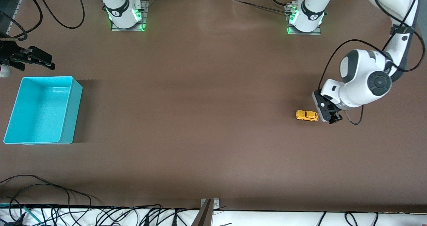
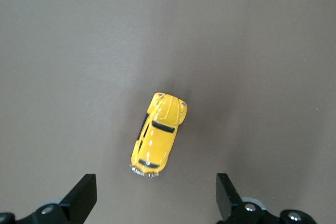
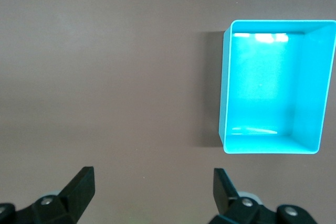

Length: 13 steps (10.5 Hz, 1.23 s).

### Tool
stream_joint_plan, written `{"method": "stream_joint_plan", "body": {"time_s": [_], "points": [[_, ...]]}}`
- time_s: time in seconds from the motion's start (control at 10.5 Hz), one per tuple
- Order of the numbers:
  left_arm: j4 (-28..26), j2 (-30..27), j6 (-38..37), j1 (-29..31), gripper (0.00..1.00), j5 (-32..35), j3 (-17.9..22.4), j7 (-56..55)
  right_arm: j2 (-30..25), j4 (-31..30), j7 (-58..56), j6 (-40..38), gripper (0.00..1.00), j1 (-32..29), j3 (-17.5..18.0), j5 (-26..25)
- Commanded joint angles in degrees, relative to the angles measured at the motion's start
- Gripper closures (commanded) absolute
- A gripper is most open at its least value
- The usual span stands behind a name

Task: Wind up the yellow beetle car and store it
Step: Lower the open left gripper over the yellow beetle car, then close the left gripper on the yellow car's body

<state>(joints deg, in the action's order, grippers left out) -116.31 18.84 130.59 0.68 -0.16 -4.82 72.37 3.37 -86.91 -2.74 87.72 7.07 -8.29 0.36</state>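
Observation:
My left gripper grabs the car by the sides of its cabin (image 1: 308,114) (image 2: 156,147) next, to wind up the yellow beetle car.
The yellow beetle car (image 1: 307,115) stands on its wheels on the brown table toward the left arm's end, small and rounded with dark windows. My left gripper (image 1: 328,116) hangs low over the table right beside the car, open, touching nothing. In the left wrist view the car (image 2: 157,135) lies just ahead of the open left gripper (image 2: 156,200), outside the gap between its fingers. My right gripper (image 1: 50,62) waits open over the table by the turquoise bin (image 1: 71,116). The right wrist view shows that bin (image 3: 262,87) empty, off to the side of the right gripper (image 3: 152,192).
The bin stands at the right arm's end of the table. Black cables (image 1: 50,192) trail along the table edge nearest the front camera. Both arm bases (image 1: 125,14) (image 1: 305,17) stand along the edge farthest from that camera.

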Motion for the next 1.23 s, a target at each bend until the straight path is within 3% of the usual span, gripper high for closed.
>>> {"method": "stream_joint_plan", "body": {"time_s": [0.0, 1.04, 1.14], "points": [[-1.3, 2.7, 4.9, 0.2, 0.00, 1.1, -0.1, 6.9, -0.3, -0.5, 0.5, 1.1, 0.00, -0.1, 0.0, 0.4], [-1.4, 10.7, 13.7, -0.1, 0.03, 1.1, -0.1, 13.8, 0.2, -0.6, 0.6, 2.3, 0.00, -0.2, 0.0, 0.5], [-1.4, 10.7, 13.7, -0.1, 0.27, 1.2, -0.1, 13.8, 0.2, -0.7, 0.5, 2.3, 0.00, -0.2, 0.0, 0.5]]}}
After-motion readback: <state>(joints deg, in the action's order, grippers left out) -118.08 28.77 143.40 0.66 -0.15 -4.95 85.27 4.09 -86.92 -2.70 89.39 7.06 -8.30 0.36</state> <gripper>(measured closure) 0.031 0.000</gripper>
